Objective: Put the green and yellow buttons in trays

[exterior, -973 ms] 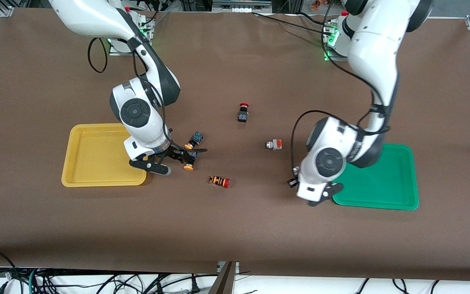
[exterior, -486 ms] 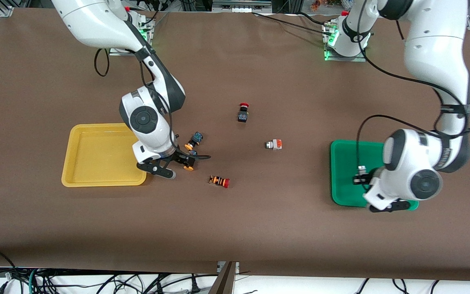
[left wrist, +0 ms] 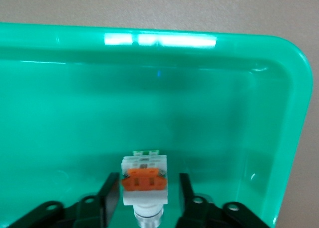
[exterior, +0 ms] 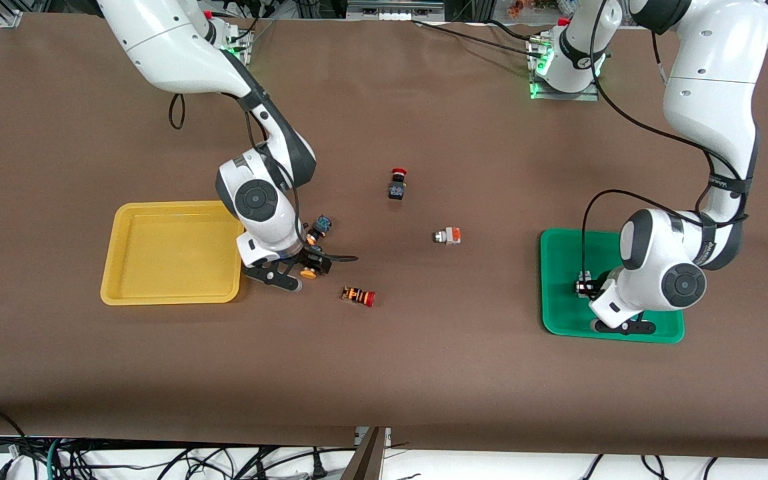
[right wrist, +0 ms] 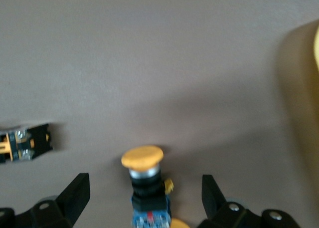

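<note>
The fingers of my right gripper are still above the yellow-capped button (right wrist: 149, 190) and would miss it, so it is too early to close. The gripper moves down first.
My left gripper (exterior: 584, 289) is low in the green tray (exterior: 644, 333). It is open, with a white-and-orange button (left wrist: 144, 180) between the fingers and a small gap on each side (left wrist: 148, 177). A second white-and-orange button (exterior: 447, 235) lies mid-table. My right gripper (exterior: 311, 269) is open wide around a black yellow-capped button (right wrist: 144, 183), touching nothing (right wrist: 144, 178). The other yellow-capped button (exterior: 318, 229) lies just farther from the front camera. The yellow tray (exterior: 171, 253) beside them holds nothing.
A black button with a red cap (exterior: 397, 185) stands mid-table. An orange-striped black button with a red cap (exterior: 359, 295) lies near the right gripper, nearer the front camera; its end shows in the right wrist view (right wrist: 25, 143).
The left arm swung from beside the green tray to over it and sank into it with the white-and-orange button. The right gripper shifted away from the yellow tray, coming over the yellow-capped button from beside it.
</note>
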### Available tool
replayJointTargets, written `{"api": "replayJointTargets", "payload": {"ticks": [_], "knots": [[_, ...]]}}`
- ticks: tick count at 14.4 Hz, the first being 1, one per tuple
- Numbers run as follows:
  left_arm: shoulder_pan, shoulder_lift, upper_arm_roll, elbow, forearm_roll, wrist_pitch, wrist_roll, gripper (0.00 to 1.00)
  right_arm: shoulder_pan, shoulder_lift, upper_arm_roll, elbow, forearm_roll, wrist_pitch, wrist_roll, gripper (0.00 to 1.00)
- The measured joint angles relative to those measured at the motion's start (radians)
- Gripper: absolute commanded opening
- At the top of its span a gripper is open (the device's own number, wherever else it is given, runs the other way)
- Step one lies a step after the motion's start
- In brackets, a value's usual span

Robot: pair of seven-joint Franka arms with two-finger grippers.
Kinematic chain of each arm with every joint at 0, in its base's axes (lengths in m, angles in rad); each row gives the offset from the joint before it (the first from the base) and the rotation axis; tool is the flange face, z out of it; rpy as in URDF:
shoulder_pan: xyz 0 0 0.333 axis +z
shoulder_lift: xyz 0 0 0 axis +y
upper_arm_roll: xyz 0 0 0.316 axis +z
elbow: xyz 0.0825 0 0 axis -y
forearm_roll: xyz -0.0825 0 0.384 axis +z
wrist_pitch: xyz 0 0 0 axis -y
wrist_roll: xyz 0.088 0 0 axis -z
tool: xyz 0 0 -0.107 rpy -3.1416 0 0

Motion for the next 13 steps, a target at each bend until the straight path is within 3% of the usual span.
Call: {"api": "replayJointTargets", "payload": {"ticks": [3,5,9,13], "knots": [[-0.002,-0.058,-0.006,-0.002,0.000,-0.041,0.000,1.00,-0.004,0.028,-0.014,0.014,0.000,0.026,0.000,0.99],[-0.001,-0.110,-0.063,-0.003,-0.002,-0.121,-0.041,1.00,0.000,0.039,-0.014,0.022,0.000,0.026,0.000,0.99],[-0.030,-0.158,-0.251,-0.015,-0.001,-0.165,-0.501,1.00,0.019,0.047,-0.011,0.025,0.000,0.026,0.001,0.95],[-0.129,-0.152,-0.271,-0.040,-0.001,-0.161,-0.897,1.00,0.030,0.049,-0.011,0.025,0.000,0.026,0.004,0.82]]}}
